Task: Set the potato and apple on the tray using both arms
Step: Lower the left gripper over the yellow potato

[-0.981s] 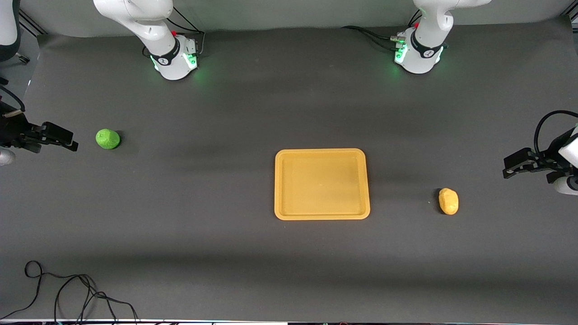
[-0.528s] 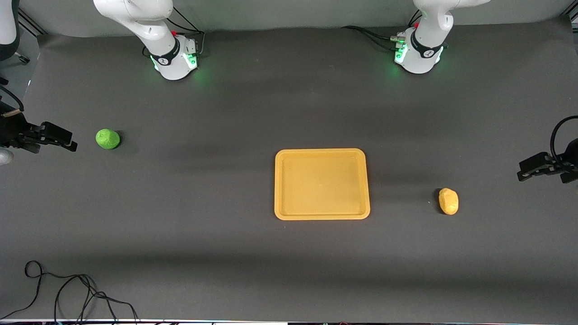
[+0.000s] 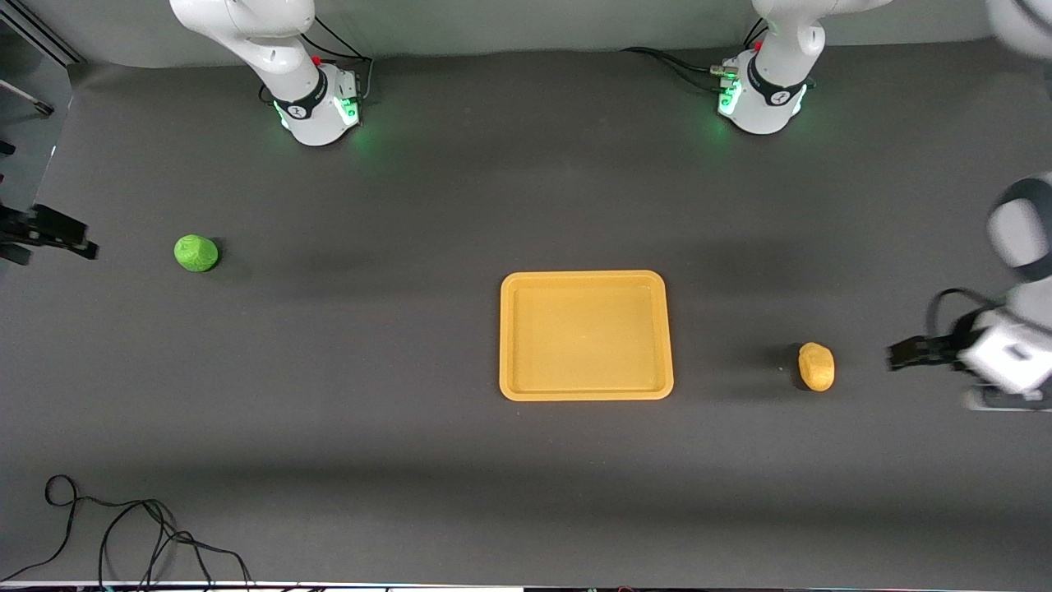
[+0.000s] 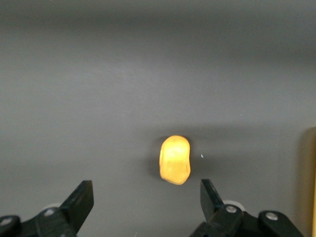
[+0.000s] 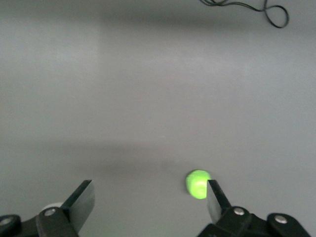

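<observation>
My left gripper grabs the potato across its middle (image 3: 816,367) next, since its ends round off while its long sides face each other.
The yellow-orange tray (image 3: 585,277) lies empty in the middle of the table. The potato (image 3: 816,366) lies on the mat toward the left arm's end; it also shows in the left wrist view (image 4: 175,159). My left gripper (image 3: 902,354) is open and empty over the mat beside the potato; its jaws (image 4: 146,192) stand wide, short of it. The green apple (image 3: 196,252) lies toward the right arm's end. My right gripper (image 3: 72,238) is open and empty over the table's edge there. In the right wrist view the apple (image 5: 197,183) shows beside one fingertip.
A black cable (image 3: 123,534) lies looped at the table's near corner at the right arm's end, and also shows in the right wrist view (image 5: 247,7). The tray's edge (image 4: 311,182) shows in the left wrist view.
My left gripper has swung down and in toward the potato. My right gripper has drawn back from the apple toward the table's edge. Potato, apple and tray have not moved.
</observation>
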Tool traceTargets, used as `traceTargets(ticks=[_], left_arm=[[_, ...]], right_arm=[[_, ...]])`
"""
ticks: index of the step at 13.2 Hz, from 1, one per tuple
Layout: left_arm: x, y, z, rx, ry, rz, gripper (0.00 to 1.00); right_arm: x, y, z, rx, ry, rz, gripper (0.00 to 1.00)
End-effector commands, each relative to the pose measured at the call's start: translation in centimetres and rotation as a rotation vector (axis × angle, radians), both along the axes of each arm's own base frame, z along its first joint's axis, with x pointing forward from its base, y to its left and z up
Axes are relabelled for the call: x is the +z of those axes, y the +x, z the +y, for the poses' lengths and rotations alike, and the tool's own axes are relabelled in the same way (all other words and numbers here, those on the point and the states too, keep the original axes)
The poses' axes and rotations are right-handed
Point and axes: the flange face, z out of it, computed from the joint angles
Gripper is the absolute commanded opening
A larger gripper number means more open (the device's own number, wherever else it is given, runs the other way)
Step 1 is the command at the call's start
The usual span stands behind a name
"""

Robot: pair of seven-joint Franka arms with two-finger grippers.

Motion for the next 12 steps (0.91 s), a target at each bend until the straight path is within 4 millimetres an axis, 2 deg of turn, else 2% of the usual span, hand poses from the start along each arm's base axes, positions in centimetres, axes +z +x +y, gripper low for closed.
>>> traceTargets(ticks=[1,3,4,6,8,10,12], left_arm=[[-7.4,-2.4,-3.2,-0.041,0.005,0.065,0.98],[-11.5,-2.4,-4.5,-0.067,0.004,0.111,0.97],[-12.7,-2.0,-4.8,-0.083,0.012,0.098,0.96],[-14.1,-1.2,-5.0,-0.164,0.072,0.090,0.94],[-15.3,0.0,-4.5,-0.204,0.117,0.092,0.89],[-17.1,0.0,-4.0,-0.202,0.119,0.113,0.73],[-17.3,0.0,-3.3,-0.195,0.108,0.121,0.49]], right_arm=[[-2.6,-5.3,-4.9,0.024,0.026,-0.026,1.00],[-4.4,-8.0,-7.0,0.013,0.037,-0.022,1.00],[-5.0,-9.4,-7.5,0.011,0.022,-0.016,1.00],[-6.1,-12.0,-6.8,0.015,0.036,-0.011,1.00],[-6.5,-13.0,-6.4,0.014,0.043,-0.007,1.00],[-7.6,-12.8,-6.2,0.020,0.041,0.019,1.00],[-9.5,-12.6,-5.8,0.025,0.041,0.028,1.00]])
